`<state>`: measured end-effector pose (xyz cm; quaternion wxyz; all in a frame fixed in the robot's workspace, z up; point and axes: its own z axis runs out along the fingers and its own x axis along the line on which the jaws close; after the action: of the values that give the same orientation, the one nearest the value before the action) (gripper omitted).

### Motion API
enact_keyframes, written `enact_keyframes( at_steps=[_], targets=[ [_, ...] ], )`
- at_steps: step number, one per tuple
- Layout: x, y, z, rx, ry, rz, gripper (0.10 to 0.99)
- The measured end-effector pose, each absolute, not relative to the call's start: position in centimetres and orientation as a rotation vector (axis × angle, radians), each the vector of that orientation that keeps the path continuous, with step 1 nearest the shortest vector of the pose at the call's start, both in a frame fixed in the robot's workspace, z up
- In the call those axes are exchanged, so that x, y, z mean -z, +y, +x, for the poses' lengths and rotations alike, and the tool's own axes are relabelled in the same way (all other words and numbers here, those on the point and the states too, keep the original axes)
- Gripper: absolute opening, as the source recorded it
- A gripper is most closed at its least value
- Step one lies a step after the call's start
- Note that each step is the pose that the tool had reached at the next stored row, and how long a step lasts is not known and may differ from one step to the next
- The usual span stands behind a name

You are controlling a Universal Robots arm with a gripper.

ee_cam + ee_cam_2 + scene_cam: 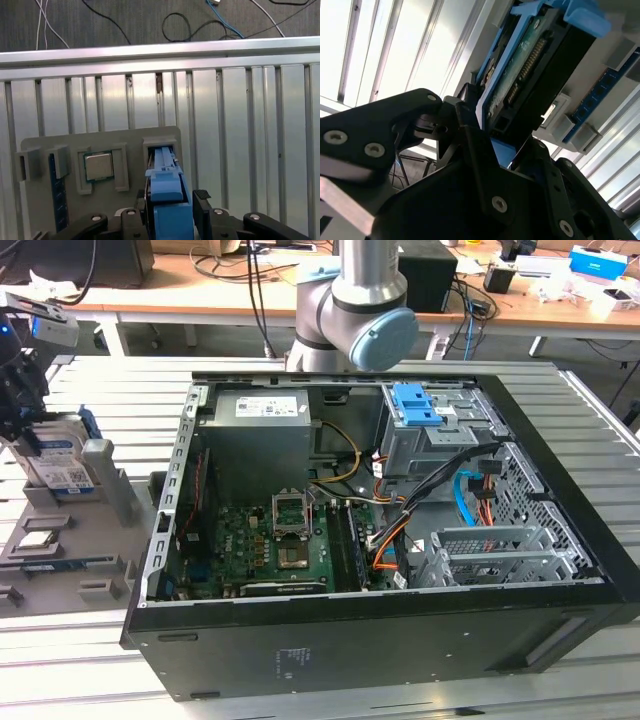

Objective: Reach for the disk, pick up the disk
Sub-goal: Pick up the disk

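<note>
I should close my gripper on the disk's blue bar [89, 422] now, because my black fingers reach down beside the bar.
The disk [58, 458] stands on edge in a slot of the grey fixture [100, 540] at the exterior view's left, its white-and-blue label facing out. My gripper [28, 425] comes down over it from above. In the second wrist view the disk [530, 65] shows its dark body, green circuit board and blue rail frame, and my gripper [502, 125] has a black finger on each side, not yet closed on it. In the first wrist view the disk's blue rail [167, 195] sits loosely between the still-open fingers [202, 202], with its far end in the fixture's slot.
An open black computer case [400, 620] fills the middle of the slatted metal table [600, 420]. The fixture also holds a square processor chip [99, 166] and a memory stick [56, 192]. The arm's elbow [355, 315] is behind the case. Cables [190, 25] lie on the floor.
</note>
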<state>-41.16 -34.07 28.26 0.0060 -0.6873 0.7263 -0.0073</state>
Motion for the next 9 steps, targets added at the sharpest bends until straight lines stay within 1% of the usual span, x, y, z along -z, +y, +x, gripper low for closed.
enact_keyframes(
  at_steps=[9],
  targets=[
    [-28.23,-34.08,-41.59,0.003,2.283,-2.160,0.482]
  ],
)
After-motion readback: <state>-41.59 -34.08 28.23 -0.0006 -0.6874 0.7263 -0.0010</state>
